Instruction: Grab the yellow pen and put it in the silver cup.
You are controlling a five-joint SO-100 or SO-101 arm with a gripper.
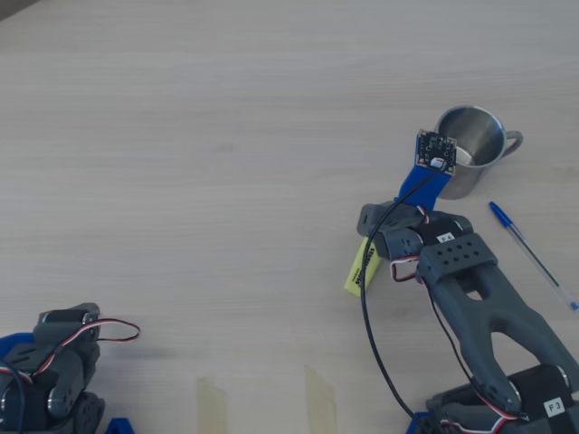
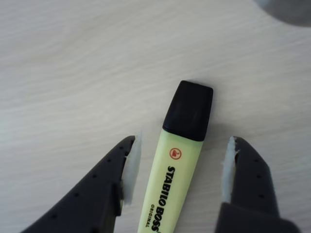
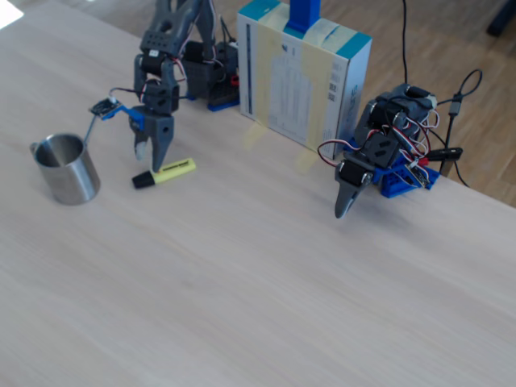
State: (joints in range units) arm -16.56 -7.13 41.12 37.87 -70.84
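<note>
The yellow pen has to go in the silver cup [image 1: 477, 133], so I should take hold of the pen by its yellow body [image 1: 364, 266] next.
The yellow pen [image 2: 175, 179] lies flat on the wooden table, black cap pointing away from the wrist camera. My gripper [image 2: 182, 145] is open, one white-padded finger [image 2: 131, 165] on each side of the pen's body, with a gap on both sides. In the fixed view the gripper [image 3: 150, 158] hangs tip-down just over the pen [image 3: 165, 173], near its capped end. The overhead view shows the pen [image 1: 359, 268] partly under the wrist. The silver cup [image 1: 477, 133] stands upright and empty-looking, a short way beyond the gripper; it is also in the fixed view [image 3: 66, 169].
A thin blue-capped ballpoint [image 1: 529, 253] lies right of the arm in the overhead view. A second arm [image 3: 371, 161] rests folded beside a tall cardboard box [image 3: 302, 76]. Tape strips [image 1: 213, 402] mark the table's near edge.
</note>
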